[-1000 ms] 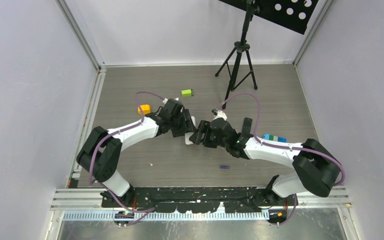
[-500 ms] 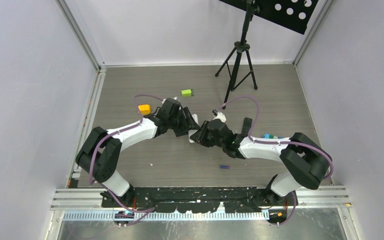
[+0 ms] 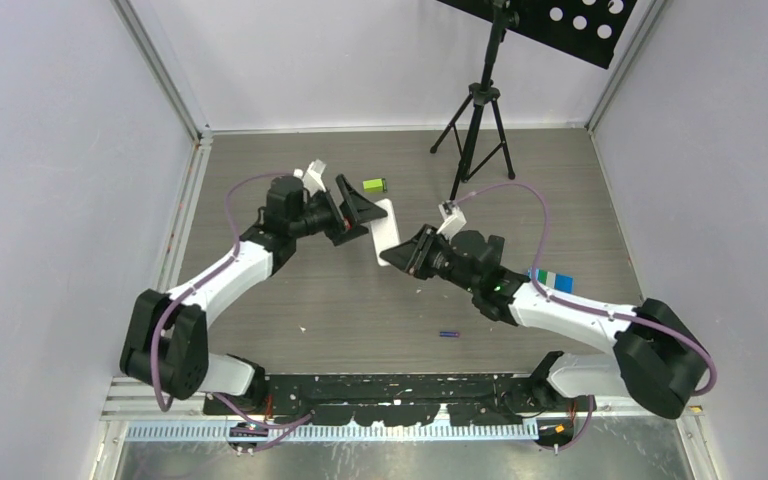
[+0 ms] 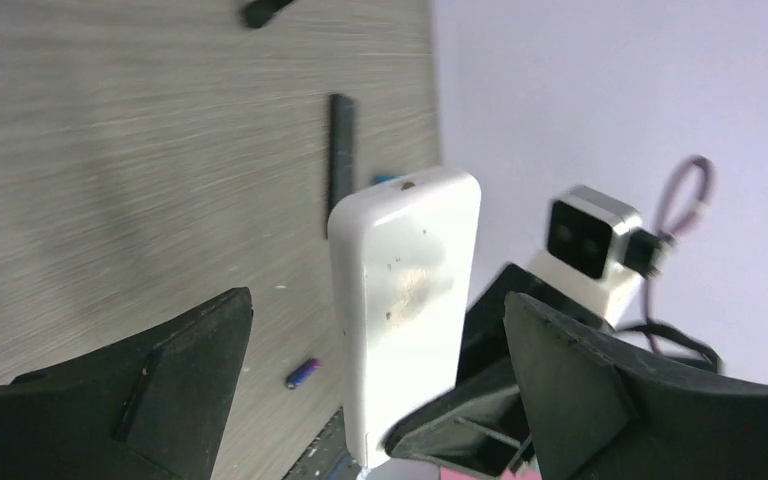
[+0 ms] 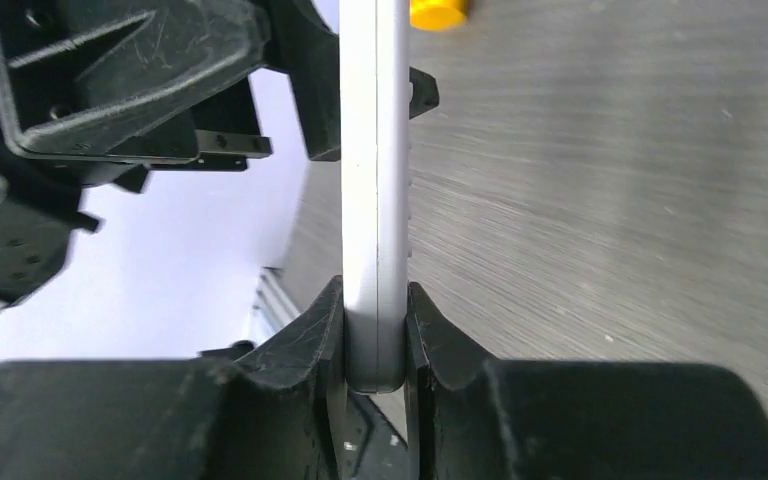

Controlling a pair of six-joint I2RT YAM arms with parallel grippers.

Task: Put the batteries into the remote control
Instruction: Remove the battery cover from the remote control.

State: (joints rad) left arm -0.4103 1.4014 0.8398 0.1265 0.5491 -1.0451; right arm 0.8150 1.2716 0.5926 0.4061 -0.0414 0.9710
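Observation:
I should grab the remote control by its flat middle (image 3: 384, 230) (image 4: 412, 305) with my left gripper next, so my right gripper can let go of it and work on the battery cover.
The white remote control (image 3: 387, 232) hangs edge-up above the middle of the table, with my right gripper (image 3: 407, 256) shut on its lower end. In the right wrist view both pads clamp the remote control (image 5: 375, 150) flat between them, the right gripper (image 5: 375, 300) tight on it. My left gripper (image 3: 355, 214) is open; its fingers (image 4: 200, 350) stand well apart on either side of the remote control (image 4: 405, 290) without touching it. One blue-purple battery (image 3: 449, 333) lies on the table near the front, also in the left wrist view as the battery (image 4: 302, 373).
A green block (image 3: 374, 185) lies at the back. A blue-and-teal block (image 3: 550, 276) sits behind the right arm. A black strip (image 4: 340, 160) lies on the table. A yellow object (image 5: 438, 12) shows beyond the remote. A tripod (image 3: 475, 130) stands at the back right.
The left gripper opened, let go of the remote and drew back up and left. The right gripper closed on the remote and now holds it alone, higher than before.

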